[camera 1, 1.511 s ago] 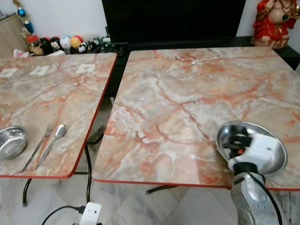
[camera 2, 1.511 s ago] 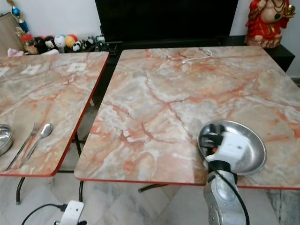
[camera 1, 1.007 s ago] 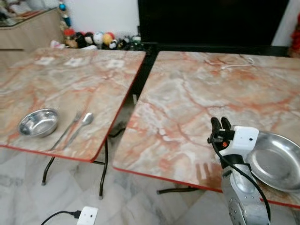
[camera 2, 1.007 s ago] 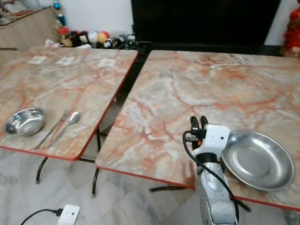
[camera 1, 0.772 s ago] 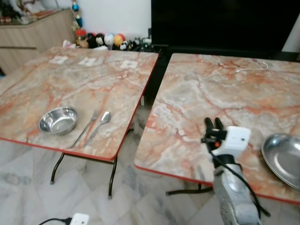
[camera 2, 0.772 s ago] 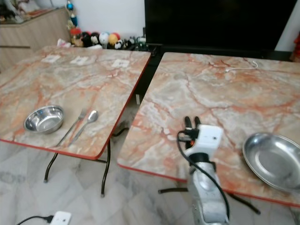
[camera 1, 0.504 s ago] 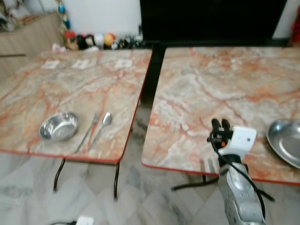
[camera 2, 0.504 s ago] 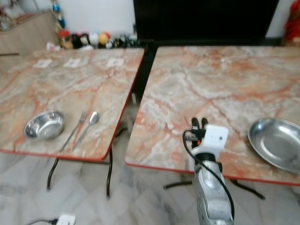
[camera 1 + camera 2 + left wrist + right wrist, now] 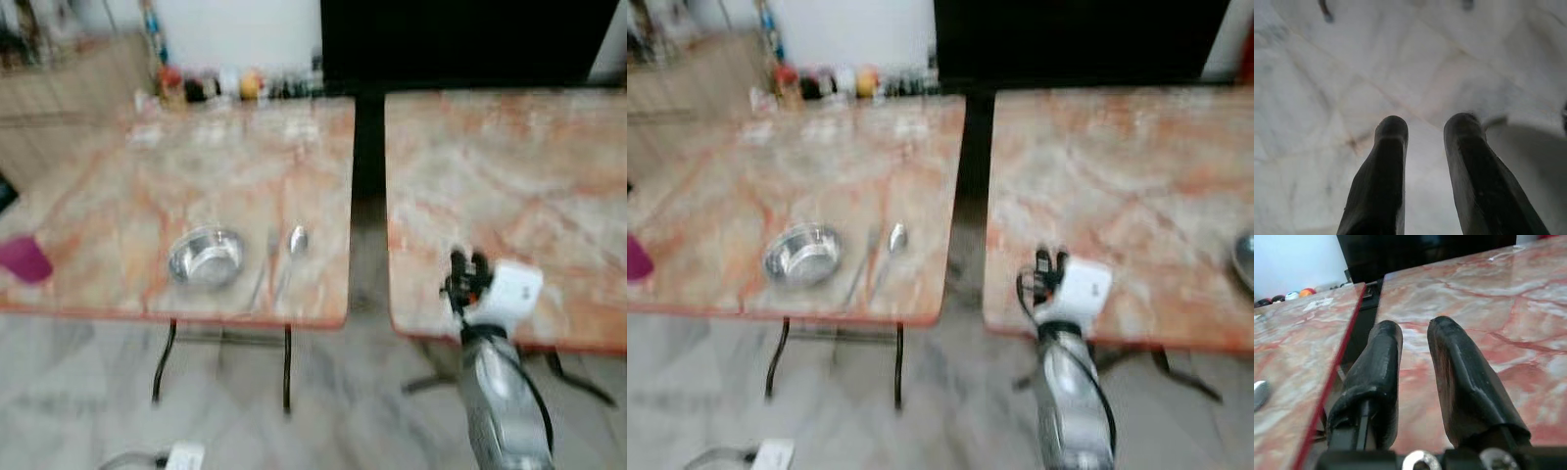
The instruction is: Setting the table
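Note:
My right gripper has only a narrow gap between its fingers, and the steel bowl's round body [image 9: 207, 261] is far wider, so next it will grab the bowl by its rim [image 9: 241, 253].
The eye views are blurred. A steel bowl [image 9: 206, 258] sits near the front edge of the left marble table [image 9: 118, 196], with a fork [image 9: 263, 269] and a spoon [image 9: 292, 250] lying just to its right. A steel plate's rim [image 9: 1246, 259] shows at the right table's far right. My right gripper [image 9: 467, 266] is raised over the front left corner of the right table [image 9: 509, 186], open, with a narrow gap and nothing between its fingers [image 9: 1383, 347]. My left gripper [image 9: 1425, 127] hangs open over the marble floor, holding nothing.
A dark gap [image 9: 367, 166] separates the two tables. A pink object [image 9: 24, 259] lies at the left table's left edge. The white part [image 9: 181, 455] with a cable at the bottom is my left gripper's housing, above the floor. Toys [image 9: 211, 86] and a black screen [image 9: 460, 39] line the back wall.
The whole view has swung left and blurred. The bowl, fork and spoon now sit mid-view and the plate is at the right edge. My right gripper has come off the plate.

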